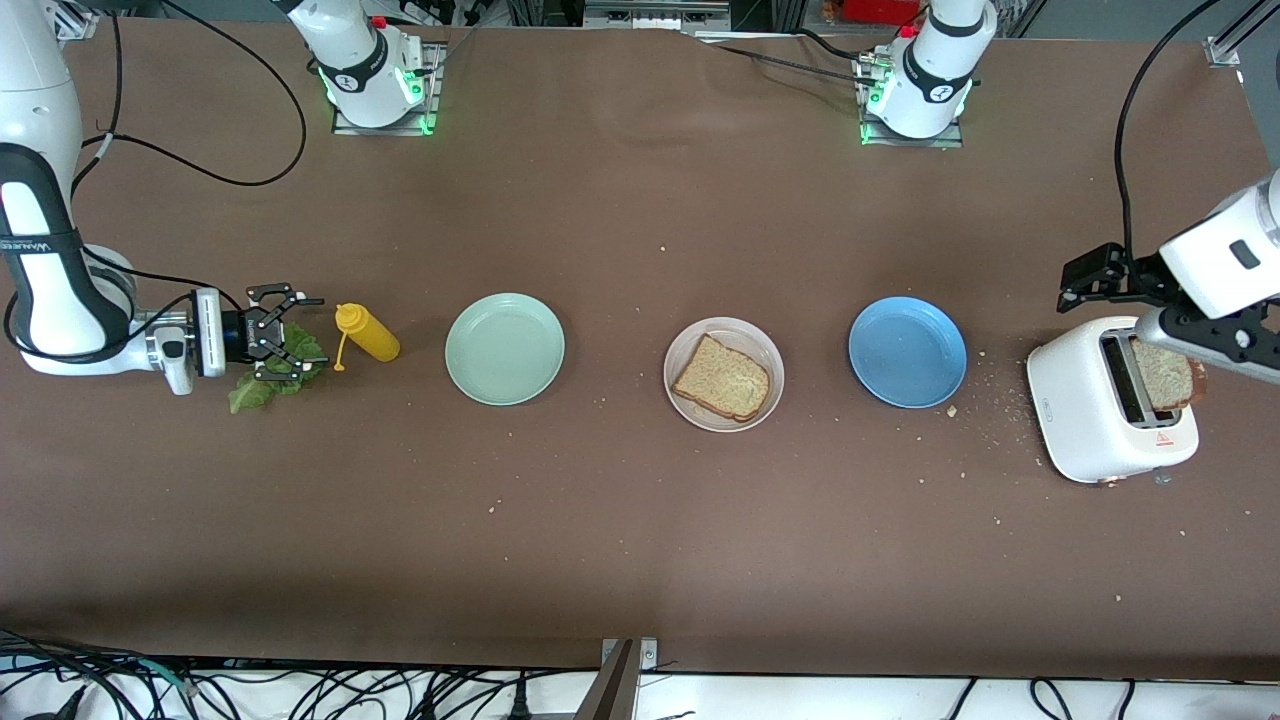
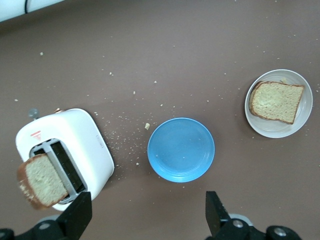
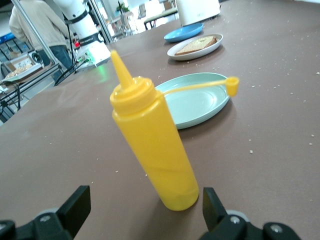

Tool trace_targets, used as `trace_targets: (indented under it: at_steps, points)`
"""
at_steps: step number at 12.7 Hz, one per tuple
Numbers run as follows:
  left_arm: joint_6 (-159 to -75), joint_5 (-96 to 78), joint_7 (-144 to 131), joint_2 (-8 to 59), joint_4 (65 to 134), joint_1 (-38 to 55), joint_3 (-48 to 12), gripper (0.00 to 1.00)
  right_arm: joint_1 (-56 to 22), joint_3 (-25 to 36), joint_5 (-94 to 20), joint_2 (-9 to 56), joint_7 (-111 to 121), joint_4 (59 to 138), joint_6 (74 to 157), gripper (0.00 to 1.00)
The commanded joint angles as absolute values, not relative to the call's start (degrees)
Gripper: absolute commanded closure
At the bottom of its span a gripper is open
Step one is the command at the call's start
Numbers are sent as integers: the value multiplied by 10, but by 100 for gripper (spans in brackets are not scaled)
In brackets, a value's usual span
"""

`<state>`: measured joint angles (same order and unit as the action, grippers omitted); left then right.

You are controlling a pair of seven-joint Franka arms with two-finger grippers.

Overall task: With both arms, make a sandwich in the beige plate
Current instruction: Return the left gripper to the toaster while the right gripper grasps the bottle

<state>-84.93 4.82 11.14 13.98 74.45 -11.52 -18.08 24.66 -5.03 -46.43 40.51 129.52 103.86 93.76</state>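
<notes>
The robot's right gripper will next take hold of the yellow bottle by its lower body (image 3: 171,177), because the bottle's sides are straight there, while the nozzle (image 3: 121,70) slopes to a narrow tip.
One slice of wholegrain toast (image 1: 722,379) (image 2: 276,101) lies on the beige plate (image 1: 765,352) (image 2: 305,117) at the middle of the table. A second slice (image 1: 1165,376) (image 2: 42,181) stands up out of the white toaster (image 1: 1085,420) (image 2: 82,140) at the left arm's end. My left gripper (image 1: 1090,278) (image 2: 148,196) hangs open and empty over bare table, beside the toaster. A green lettuce leaf (image 1: 250,392) lies at the right arm's end. My right gripper (image 1: 300,335) (image 3: 145,192) is low over it, open, pointing at the yellow bottle (image 1: 368,334) (image 3: 152,145).
A mint-green plate (image 1: 505,348) (image 3: 197,102) sits between the bottle and the beige plate. A blue plate (image 1: 907,351) (image 2: 181,149) sits between the beige plate and the toaster. Crumbs are scattered round the toaster. The bottle's cap (image 3: 232,85) dangles on its strap.
</notes>
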Motion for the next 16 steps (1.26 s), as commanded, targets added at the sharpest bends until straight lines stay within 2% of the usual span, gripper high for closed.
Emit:
trace_targets:
  at_steps: [1,2,3,6,11,12,13,14,16]
  points:
    - [-861,-11,98,70,817,-39,-70,0,260,-58,-503,424,1332,1042,929,1]
    - [-891,-38,97,42,862,-20,-39,0,260,-58,-511,428,1334,1042,930,1]
    - [-936,-34,99,13,907,-14,-34,0,259,-59,-515,432,1335,1040,932,1]
    - [-894,-33,98,20,883,-17,-35,0,247,-64,-530,452,1349,1040,935,1]
    - [-891,-33,97,23,884,-14,-38,0,217,-67,-559,472,1368,1040,938,2]
    - [-890,-33,98,23,884,-15,-38,0,215,-67,-561,472,1368,1039,940,20]
    - [-890,-33,98,23,884,-18,-37,0,214,-67,-562,472,1379,1036,942,61]
    - [-889,-33,99,23,884,-20,-36,0,210,-67,-562,471,1389,1034,947,99]
    - [-889,-33,99,23,883,-20,-36,0,205,-68,-566,468,1389,1028,956,100]
